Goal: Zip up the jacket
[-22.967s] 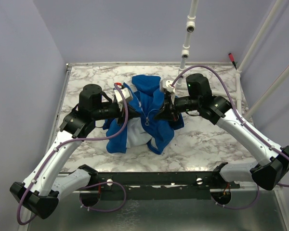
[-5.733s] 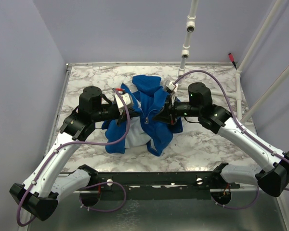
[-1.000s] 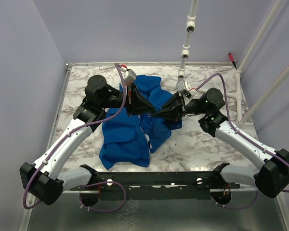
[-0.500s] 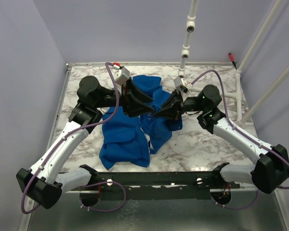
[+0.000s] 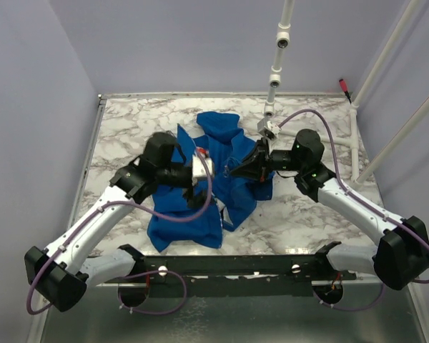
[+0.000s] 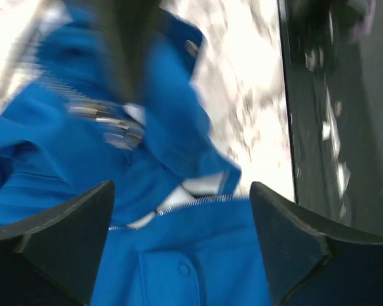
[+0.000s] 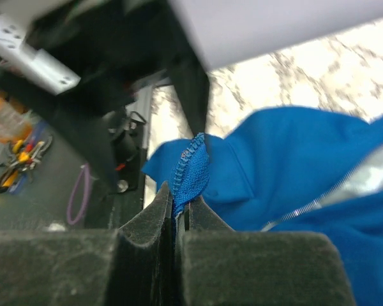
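The jacket needs zipping up, and its teeth should stay free for that. My left gripper needs to pinch the jacket's lower front edge (image 5: 220, 227) (image 6: 210, 202) near the end of the silver zipper line.
The royal-blue jacket (image 5: 186, 221) lies crumpled in the middle of the marble table (image 5: 129, 121). My left gripper (image 5: 193, 193) hovers over its lower front, open, with nothing between the fingers. In the left wrist view the left gripper (image 6: 180, 188) straddles a silver zipper line (image 6: 198, 199) and a pocket snap (image 6: 179, 269) on the jacket (image 6: 198, 255); this view is motion-blurred. My right gripper (image 5: 237, 170) is shut on the jacket's upper right front edge. The right wrist view shows the right gripper (image 7: 177, 197) pinching the blue zipper tape (image 7: 191, 167), teeth sticking up above the pads.
A white pipe post (image 5: 275, 64) rises at the back of the table. A black rail (image 5: 229, 268) runs along the near edge between the arm bases. Lilac walls close in the left and back sides.
My left gripper has opened wide and come down a little toward the jacket. The right gripper keeps its grip, barely shifted.
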Available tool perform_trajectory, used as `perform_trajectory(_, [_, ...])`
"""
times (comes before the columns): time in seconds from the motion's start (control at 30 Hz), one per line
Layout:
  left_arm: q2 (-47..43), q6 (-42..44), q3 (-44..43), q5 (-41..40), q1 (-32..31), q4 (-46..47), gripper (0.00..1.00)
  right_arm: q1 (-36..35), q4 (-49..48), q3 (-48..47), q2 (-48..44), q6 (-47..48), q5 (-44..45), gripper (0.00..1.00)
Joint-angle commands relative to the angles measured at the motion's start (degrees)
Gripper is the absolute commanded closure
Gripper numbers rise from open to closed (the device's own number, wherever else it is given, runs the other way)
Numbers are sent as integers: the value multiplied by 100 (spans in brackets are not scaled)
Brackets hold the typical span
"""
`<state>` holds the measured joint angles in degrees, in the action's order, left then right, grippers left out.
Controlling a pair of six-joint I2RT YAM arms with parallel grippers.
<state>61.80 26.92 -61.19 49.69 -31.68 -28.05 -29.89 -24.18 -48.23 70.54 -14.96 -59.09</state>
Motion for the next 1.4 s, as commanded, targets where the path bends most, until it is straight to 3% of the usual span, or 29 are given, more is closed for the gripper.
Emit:
perform_trajectory(0.0, [-54,3229,815,-920,-931,-1623,9,74,555,335,-53,344,857,99])
perform_trajectory(0.33, [1184,4094,1524,-643,-1920,-650,9,317,760,927,-240,391,1508,99])
perform_trajectory(0.67, [1706,4278,2426,-1290,-2159,576,25,435,707,1083,-440,186,1459,99])
perform_trajectory(0.77, [1839,3927,2496,-1433,-2162,1011,32,495,694,1134,-512,149,1427,99])
perform_trajectory(1.0, [1880,3759,2546,-1552,-2166,1230,42,618,753,999,-525,87,1192,99])
perform_trajectory(1.23, [1861,4045,2644,-2087,-2202,1408,67,728,773,893,-444,72,1013,99])
perform_trajectory(1.37, [1537,3840,2579,-2462,-2185,1549,88,750,795,858,-374,91,980,99])
